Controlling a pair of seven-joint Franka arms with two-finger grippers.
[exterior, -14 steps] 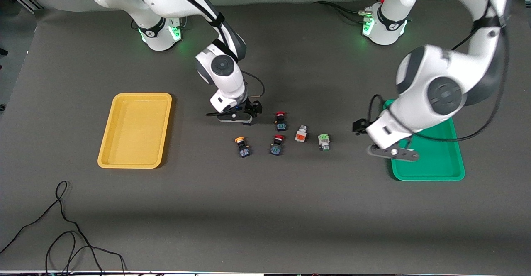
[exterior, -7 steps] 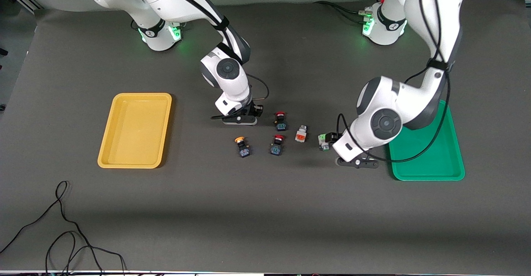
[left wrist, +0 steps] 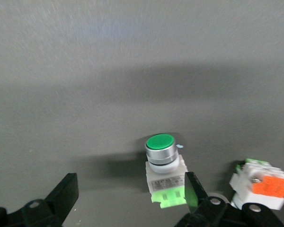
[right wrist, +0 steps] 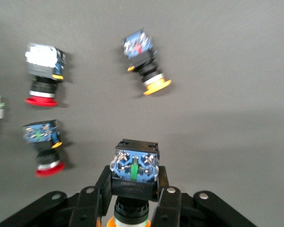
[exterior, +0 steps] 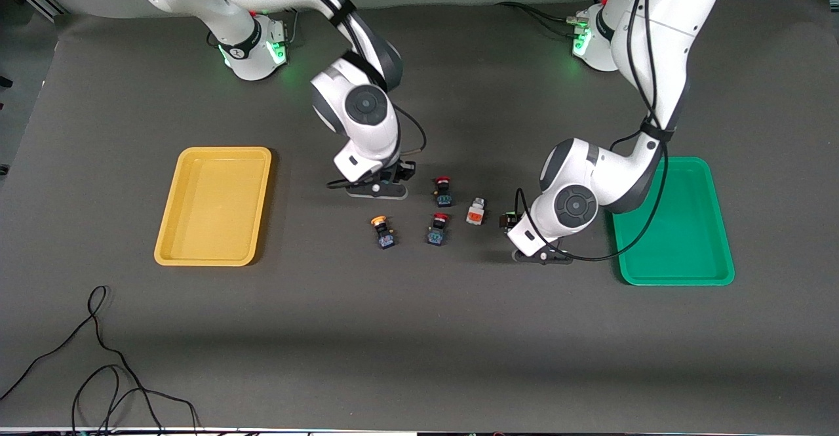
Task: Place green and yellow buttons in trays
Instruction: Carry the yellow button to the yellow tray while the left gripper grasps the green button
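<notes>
It isn't time to close yet: the white housing (left wrist: 164, 179) of the green button is below my left gripper's fingers in the left wrist view. My left gripper would miss if it closed now, so it needs to first go about 3 cm across, toward the green button, and about 2 cm lower.
My right gripper (right wrist: 134, 189) is shut on a black-bodied button (right wrist: 134, 172) with a yellow-orange cap; in the front view this gripper (exterior: 377, 191) is raised over the table and hides that button. A second yellow-capped button (exterior: 381, 229) (right wrist: 144, 66) lies nearer the front camera. My left gripper (left wrist: 130, 196) (exterior: 534, 252) is open and low above the white-bodied green button (left wrist: 162, 165), which sits closer to one finger (left wrist: 194, 191) than the other. The yellow tray (exterior: 216, 151) lies toward the right arm's end. The green tray (exterior: 675, 281) lies toward the left arm's end.
Two red-capped black buttons (exterior: 444, 190) (exterior: 438, 227) and a white button with an orange face (exterior: 476, 212) (left wrist: 262, 187) lie between the two grippers. A black cable (exterior: 98, 357) trails near the table's front edge.
The left arm swung from over the green tray down to the green button. The right gripper shut on the yellow-capped button under it.
</notes>
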